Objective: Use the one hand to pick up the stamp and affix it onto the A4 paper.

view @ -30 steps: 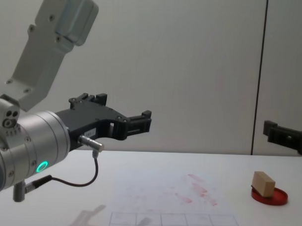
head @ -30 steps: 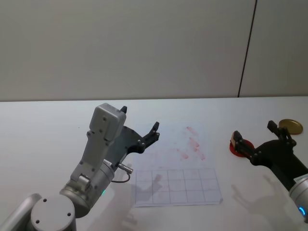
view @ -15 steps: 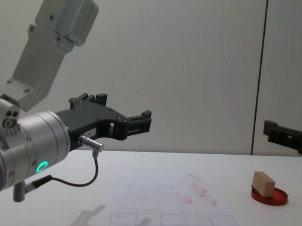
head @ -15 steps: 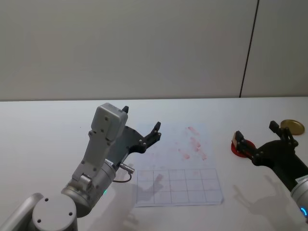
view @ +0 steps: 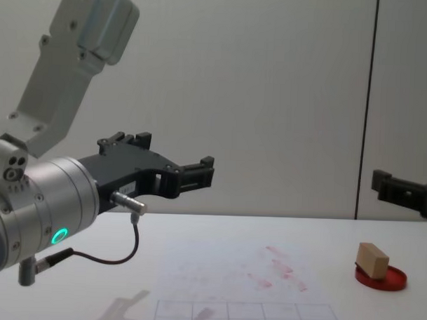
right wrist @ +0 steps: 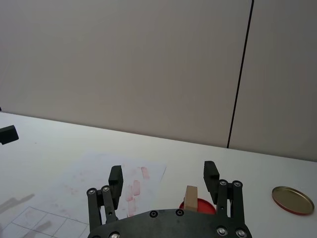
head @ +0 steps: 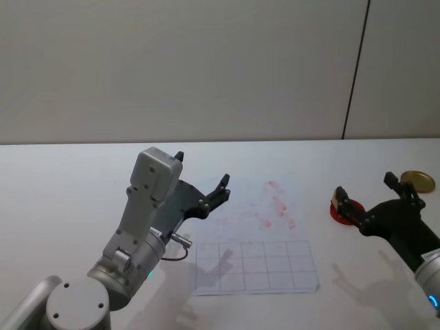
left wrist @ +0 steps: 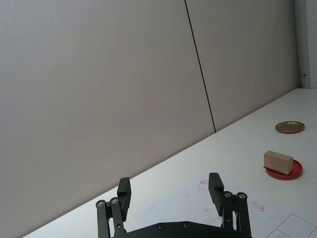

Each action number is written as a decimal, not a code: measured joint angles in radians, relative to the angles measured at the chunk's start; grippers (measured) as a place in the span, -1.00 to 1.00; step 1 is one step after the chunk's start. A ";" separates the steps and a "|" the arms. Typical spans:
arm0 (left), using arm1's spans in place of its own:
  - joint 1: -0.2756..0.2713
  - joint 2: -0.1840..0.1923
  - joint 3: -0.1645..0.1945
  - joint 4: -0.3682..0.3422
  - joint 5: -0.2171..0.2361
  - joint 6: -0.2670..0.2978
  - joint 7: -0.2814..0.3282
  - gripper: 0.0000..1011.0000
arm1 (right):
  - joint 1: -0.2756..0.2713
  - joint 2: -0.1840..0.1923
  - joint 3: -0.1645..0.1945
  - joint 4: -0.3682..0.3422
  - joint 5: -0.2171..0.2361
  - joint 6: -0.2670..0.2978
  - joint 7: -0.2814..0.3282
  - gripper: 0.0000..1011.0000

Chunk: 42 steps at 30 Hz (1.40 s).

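Observation:
I should next grab the stamp with my right gripper by its clean long wooden sides above the ink, because its base sits on the red ink pad [view: 394,281].
The stamp [view: 373,258], a small tan wooden block, stands on the red ink pad [view: 382,278] at the right of the table. My right gripper [head: 365,187], the one hand, hovers open above the table just short of the stamp [right wrist: 190,193], which shows ahead between its fingers. In the head view its left finger partly hides the stamp [head: 335,199]. The A4 paper [head: 251,237] lies in the middle, with red smudges at the far end and a grid at the near end. My left gripper [head: 201,170], the one with a cable, is raised open over the paper's left edge.
A gold round lid [head: 416,180] lies at the far right, beyond the ink pad [head: 342,212]. The white table [head: 69,179] runs back to a grey wall. The left arm's looping cable [view: 119,258] hangs under its wrist.

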 joint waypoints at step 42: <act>0.000 0.000 0.000 0.000 0.000 0.000 0.000 0.96 | 0.164 -0.086 0.027 0.059 -0.055 0.406 -0.118 0.98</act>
